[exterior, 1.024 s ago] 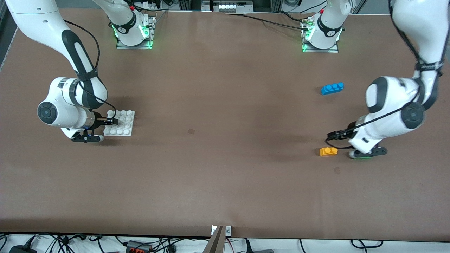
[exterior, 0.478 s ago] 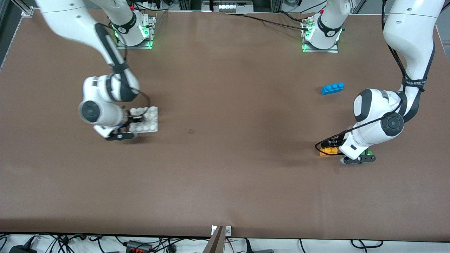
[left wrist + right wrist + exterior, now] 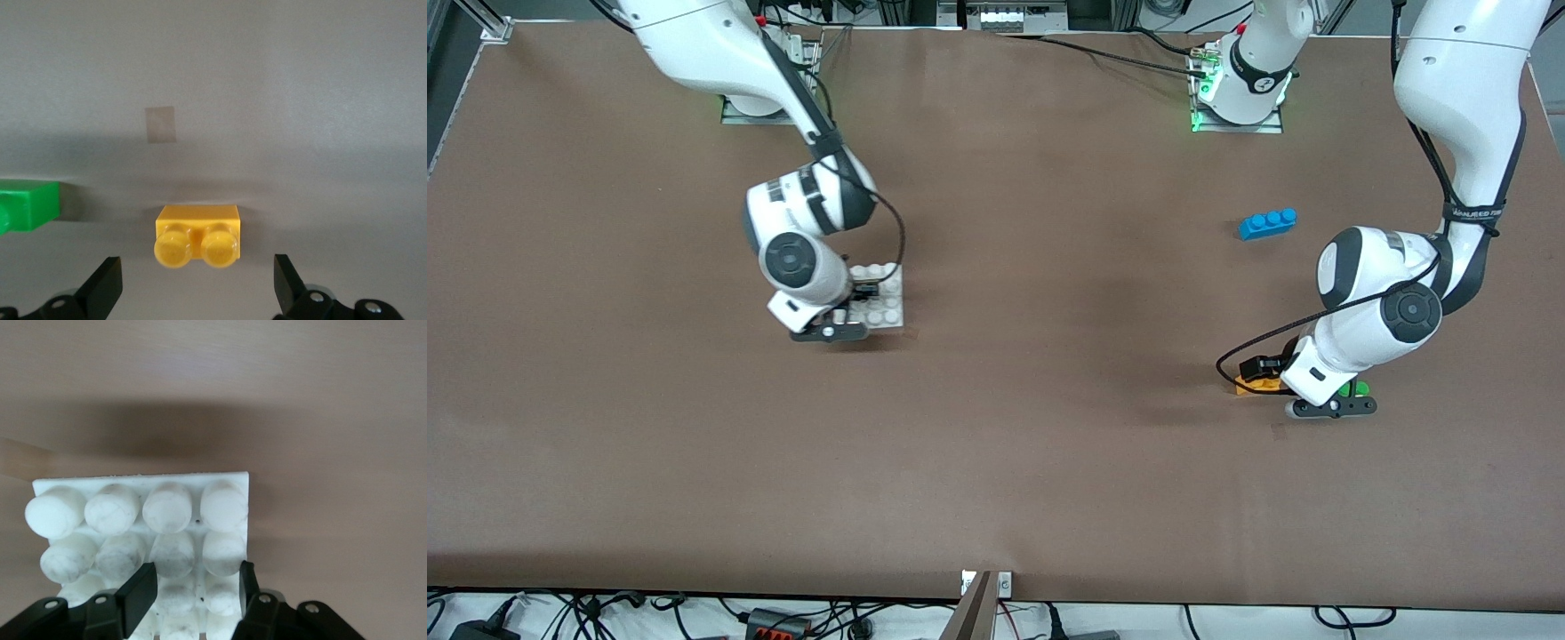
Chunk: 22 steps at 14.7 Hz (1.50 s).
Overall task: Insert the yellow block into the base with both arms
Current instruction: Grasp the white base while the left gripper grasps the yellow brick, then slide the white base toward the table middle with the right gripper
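My left gripper's fingers are stopping short of the yellow block's studs. My left gripper needs to come down first and then close on the block.
The yellow block (image 3: pixel 197 237) lies on the table at the left arm's end, studs up, partly hidden under the wrist in the front view (image 3: pixel 1248 387). My left gripper (image 3: pixel 197 288) hangs low over it, open, one finger (image 3: pixel 105 288) on each side and neither touching it. The base (image 3: pixel 885 300), a white studded plate, is in my right gripper (image 3: pixel 863 295), which is shut on one edge of it (image 3: pixel 193 587). In the right wrist view the base (image 3: pixel 143 520) casts its shadow on the table apart from itself.
A green brick (image 3: pixel 1357 388) lies right beside the yellow block, mostly under the left wrist, its end showing (image 3: pixel 27 205). A blue three-stud brick (image 3: pixel 1267 223) lies farther from the front camera. A small tape patch (image 3: pixel 161 125) marks the table.
My right arm has carried the base from its end of the table toward the middle. My left gripper has come in over the yellow block and now covers part of it.
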Each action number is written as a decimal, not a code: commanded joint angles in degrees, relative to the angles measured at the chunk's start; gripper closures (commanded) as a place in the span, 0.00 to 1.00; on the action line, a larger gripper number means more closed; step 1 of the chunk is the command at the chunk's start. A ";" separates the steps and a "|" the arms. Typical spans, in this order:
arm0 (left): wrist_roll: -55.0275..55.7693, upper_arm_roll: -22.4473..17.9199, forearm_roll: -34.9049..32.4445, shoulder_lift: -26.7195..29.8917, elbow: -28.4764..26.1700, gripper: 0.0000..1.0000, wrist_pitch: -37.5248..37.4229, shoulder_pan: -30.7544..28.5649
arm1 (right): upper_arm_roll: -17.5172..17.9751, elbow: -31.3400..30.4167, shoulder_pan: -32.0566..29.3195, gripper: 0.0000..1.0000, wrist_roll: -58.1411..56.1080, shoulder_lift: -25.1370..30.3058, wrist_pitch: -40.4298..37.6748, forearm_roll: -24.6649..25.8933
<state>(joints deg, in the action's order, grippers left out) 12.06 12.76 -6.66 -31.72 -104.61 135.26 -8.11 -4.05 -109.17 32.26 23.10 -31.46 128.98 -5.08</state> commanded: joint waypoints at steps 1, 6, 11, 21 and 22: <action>-0.37 0.07 -1.16 -1.50 0.55 0.00 1.41 0.02 | 0.09 9.91 6.57 0.41 6.15 -10.97 2.33 -8.33; -0.46 -0.01 -1.25 -3.08 0.46 0.00 4.04 -0.07 | 0.18 17.23 11.07 0.45 7.57 -15.56 2.85 -15.04; -0.46 -0.01 -3.43 -3.70 0.46 0.00 5.18 -0.07 | 1.76 19.07 13.00 0.46 6.96 -16.17 3.47 -15.49; -0.37 0.07 -4.50 -4.93 0.37 0.00 6.24 -0.59 | 5.10 21.98 13.44 0.46 9.24 -17.14 4.08 -17.15; -0.37 0.07 -4.50 -5.19 0.46 0.00 6.33 -0.51 | 5.10 22.15 13.53 0.46 9.24 -17.14 4.17 -17.94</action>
<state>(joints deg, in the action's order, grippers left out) 11.97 12.69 -9.82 -36.21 -104.62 140.83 -8.30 0.29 -88.65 44.71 31.26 -44.78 131.50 -20.92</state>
